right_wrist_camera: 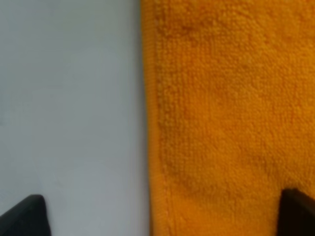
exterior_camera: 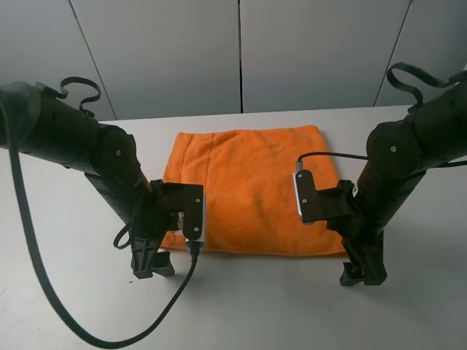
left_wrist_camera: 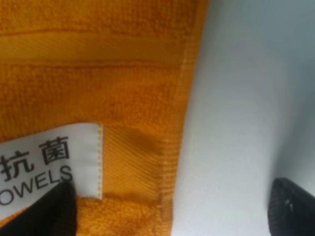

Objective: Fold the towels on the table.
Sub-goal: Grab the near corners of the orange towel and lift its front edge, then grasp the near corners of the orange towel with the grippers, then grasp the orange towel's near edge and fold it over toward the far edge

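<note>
The right gripper grabs the orange towel (exterior_camera: pixel 248 182) by its corner on the hemmed edge (exterior_camera: pixel 341 250) next, to fold it in half.
The orange towel (exterior_camera: pixel 248 182) lies flat in the middle of the white table (exterior_camera: pixel 255 313). My left gripper (exterior_camera: pixel 152 268) points down at the towel's near left corner. In the left wrist view the gripper (left_wrist_camera: pixel 172 216) is open, one fingertip (left_wrist_camera: pixel 49 211) over the white label (left_wrist_camera: pixel 44 167) and the other (left_wrist_camera: pixel 293 206) over bare table. My right gripper (exterior_camera: pixel 363 275) points down at the towel's near right corner. In the right wrist view it (right_wrist_camera: pixel 160 219) is open and straddles the towel's edge (right_wrist_camera: pixel 152 147), one fingertip (right_wrist_camera: pixel 298 211) over cloth. Neither holds anything.
A grey panelled wall (exterior_camera: pixel 241 51) stands behind the table's far edge. A black cable (exterior_camera: pixel 44 292) loops from the left arm over the near left table. Bare table lies on all sides of the towel.
</note>
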`<state>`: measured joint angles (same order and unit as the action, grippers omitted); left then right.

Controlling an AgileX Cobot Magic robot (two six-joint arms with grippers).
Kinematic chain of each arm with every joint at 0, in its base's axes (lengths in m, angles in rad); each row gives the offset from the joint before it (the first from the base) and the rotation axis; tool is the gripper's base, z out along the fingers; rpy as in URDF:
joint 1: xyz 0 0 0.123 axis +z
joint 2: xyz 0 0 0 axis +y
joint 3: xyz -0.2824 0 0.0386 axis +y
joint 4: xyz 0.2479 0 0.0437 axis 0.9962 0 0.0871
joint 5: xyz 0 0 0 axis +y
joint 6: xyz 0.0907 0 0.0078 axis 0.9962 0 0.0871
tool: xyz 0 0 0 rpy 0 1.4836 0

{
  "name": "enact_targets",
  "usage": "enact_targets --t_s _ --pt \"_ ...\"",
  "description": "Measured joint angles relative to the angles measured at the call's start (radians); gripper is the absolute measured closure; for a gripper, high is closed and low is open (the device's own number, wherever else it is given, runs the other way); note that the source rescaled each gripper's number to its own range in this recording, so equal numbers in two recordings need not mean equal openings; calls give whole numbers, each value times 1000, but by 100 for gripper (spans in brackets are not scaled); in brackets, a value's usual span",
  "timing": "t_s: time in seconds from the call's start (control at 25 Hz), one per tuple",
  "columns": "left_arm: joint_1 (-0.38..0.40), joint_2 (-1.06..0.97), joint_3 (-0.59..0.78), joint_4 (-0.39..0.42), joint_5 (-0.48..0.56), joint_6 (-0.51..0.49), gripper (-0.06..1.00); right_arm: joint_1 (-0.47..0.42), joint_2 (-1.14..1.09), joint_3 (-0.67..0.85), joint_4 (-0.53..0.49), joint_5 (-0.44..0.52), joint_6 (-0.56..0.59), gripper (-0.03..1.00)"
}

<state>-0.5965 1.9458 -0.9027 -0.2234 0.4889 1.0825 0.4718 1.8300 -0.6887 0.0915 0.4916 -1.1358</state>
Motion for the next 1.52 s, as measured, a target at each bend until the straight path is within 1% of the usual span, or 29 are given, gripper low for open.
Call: enact_targets --t_s 0.68,0.76,0.8,0.84,0.88,0.92,0.96,1.0,1.04,1.08,1.12,1.16,1.52 --pt "0 29 -14 2 8 0 -5 -2 2 0 3 -5 0 -3" --pt "0 30 -14 4 5 0 -2 -2 2 0 3 -5 0 -3" --pt "0 30 -14 4 0 0 3 -2 2 0 3 -5 0 -3" --pt "0 31 -14 8 -10 0 11 -2 2 0 3 -8 0 2" --pt "0 31 -18 8 -16 0 24 -2 2 0 3 -9 0 10" --pt "0 33 -18 8 -24 0 40 -2 2 -2 3 -14 0 21" --pt "0 33 -18 8 -36 0 56 -2 4 -4 3 -19 0 36" --pt "0 35 -20 11 -52 -2 77 -2 3 -4 3 -24 -3 55" --pt "2 35 -20 14 -62 -2 92 -2 4 -6 3 -32 -12 76" --pt "4 35 -20 14 -62 -2 94 -2 4 -6 0 -47 -15 89" --pt "4 35 -20 14 -62 -2 94 -2 4 -6 0 -51 -18 95" --pt "4 35 -20 14 -62 -2 94 -2 4 -6 -2 -53 -25 96" --pt "4 35 -20 14 -62 -27 94 -2 4 -6 -2 -47 -31 96"
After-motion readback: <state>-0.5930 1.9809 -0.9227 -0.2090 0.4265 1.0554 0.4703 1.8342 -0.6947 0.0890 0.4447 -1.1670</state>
